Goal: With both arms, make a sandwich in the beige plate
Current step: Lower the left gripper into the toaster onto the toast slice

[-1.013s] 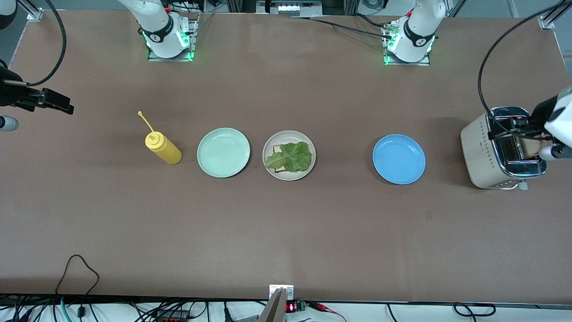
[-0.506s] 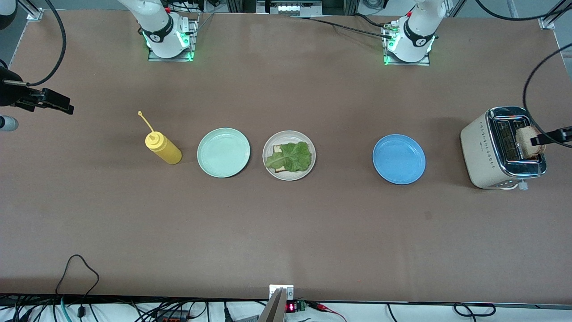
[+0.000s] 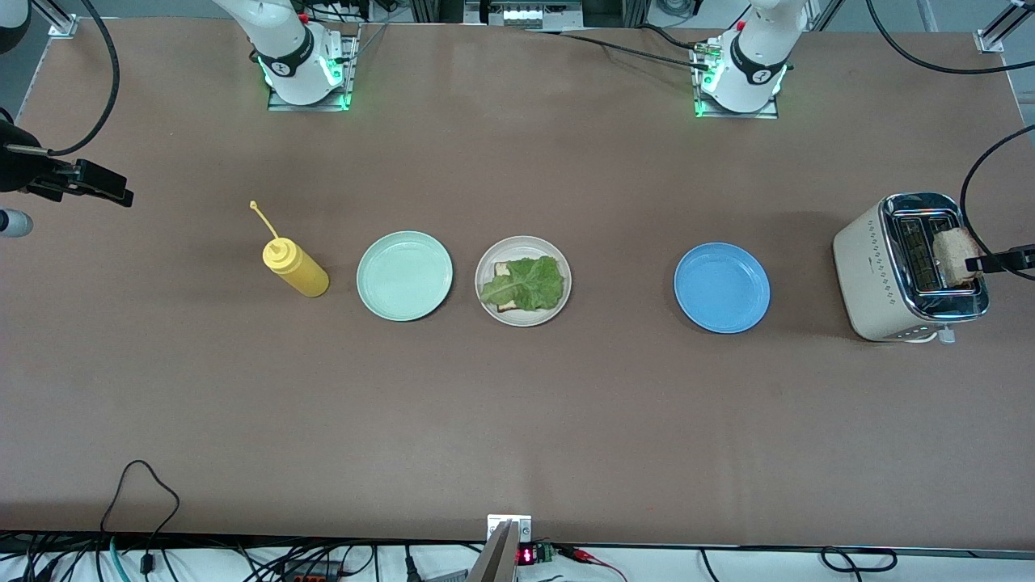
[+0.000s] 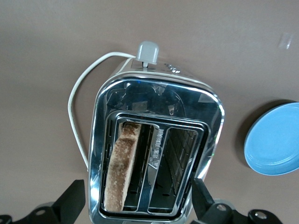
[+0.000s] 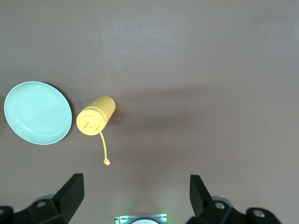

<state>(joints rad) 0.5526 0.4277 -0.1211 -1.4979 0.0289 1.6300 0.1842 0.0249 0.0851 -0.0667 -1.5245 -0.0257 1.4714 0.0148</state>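
Observation:
The left gripper isn't ready to close on the toasted slice yet and should move down about 4 cm first, as the left gripper's fingers are still above the slice.
The beige plate (image 3: pixel 561 268) lies mid-table and holds a bread slice (image 3: pixel 501 268) under a ruffled lettuce leaf (image 3: pixel 525 283). A second, toasted bread slice (image 3: pixel 955 255) (image 4: pixel 122 167) stands upright in one slot of the toaster (image 3: pixel 877 271) (image 4: pixel 205 116) at the left arm's end of the table. My left gripper (image 4: pixel 138 205) hangs open above the toaster, its fingers (image 4: pixel 72 203) wide on either side of it and touching nothing. My right gripper (image 5: pixel 135 193) waits open and empty, high over bare table near the yellow bottle.
A mint-green plate (image 3: pixel 404 276) (image 5: pixel 37 113) and a yellow squeeze bottle (image 3: pixel 296 269) (image 5: pixel 96 120) stand beside the beige plate toward the right arm's end. A blue plate (image 3: pixel 721 288) (image 4: pixel 275 140) lies between the beige plate and the toaster. The toaster's white cord (image 4: pixel 77 112) trails on the table.
My left gripper has come down over the toaster, and only one finger shows in the front view. The toasted slice stays in its slot. The right arm has not moved.

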